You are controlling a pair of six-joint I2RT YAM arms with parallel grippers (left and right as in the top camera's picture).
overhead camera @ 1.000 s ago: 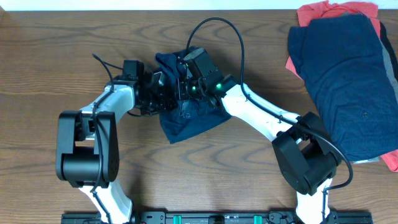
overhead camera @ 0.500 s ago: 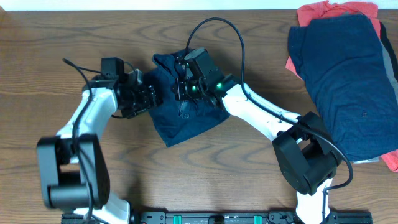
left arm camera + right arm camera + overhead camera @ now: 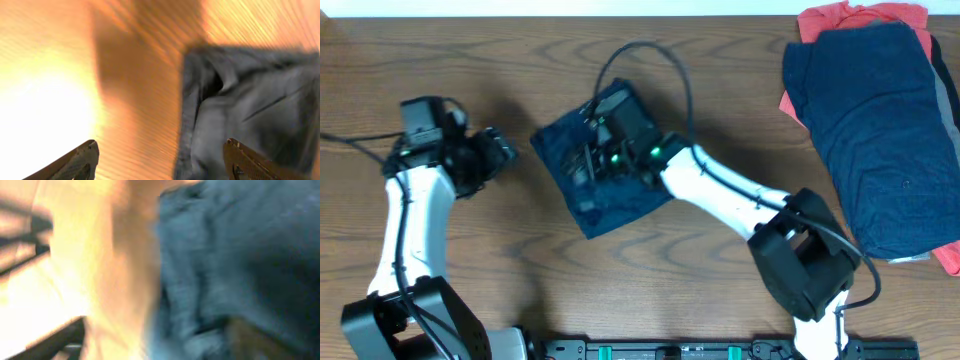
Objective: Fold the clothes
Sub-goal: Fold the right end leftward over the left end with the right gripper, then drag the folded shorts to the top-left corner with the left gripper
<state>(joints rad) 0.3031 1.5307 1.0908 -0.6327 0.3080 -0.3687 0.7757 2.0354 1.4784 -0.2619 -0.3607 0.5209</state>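
The folded navy garment (image 3: 610,185) should be set aside folded and flat, so my left gripper should next grab the garment's edge that faces my left gripper.
A small folded navy garment (image 3: 610,185) lies flat at the table's middle. My right gripper (image 3: 582,160) hovers over its left part, fingers spread wide and nothing between them; its wrist view is blurred, with the navy cloth (image 3: 235,245) under the right finger. My left gripper (image 3: 506,150) is open, apart from the garment on bare wood to its left. In the left wrist view the cloth's (image 3: 250,100) edge lies ahead, under the right fingertip (image 3: 240,155). More clothes sit at the far right: a navy garment (image 3: 875,130) lies spread over a coral-red one (image 3: 850,18).
Wooden table (image 3: 650,290). The right arm's black cable (image 3: 665,55) loops above the folded garment. Both arm bases stand at the front edge, and the pile at the right reaches the table's right edge.
My left gripper opened and drew away to the left, off the garment. The right gripper opened, let go of the cloth and shifted left. The garment now lies flatter.
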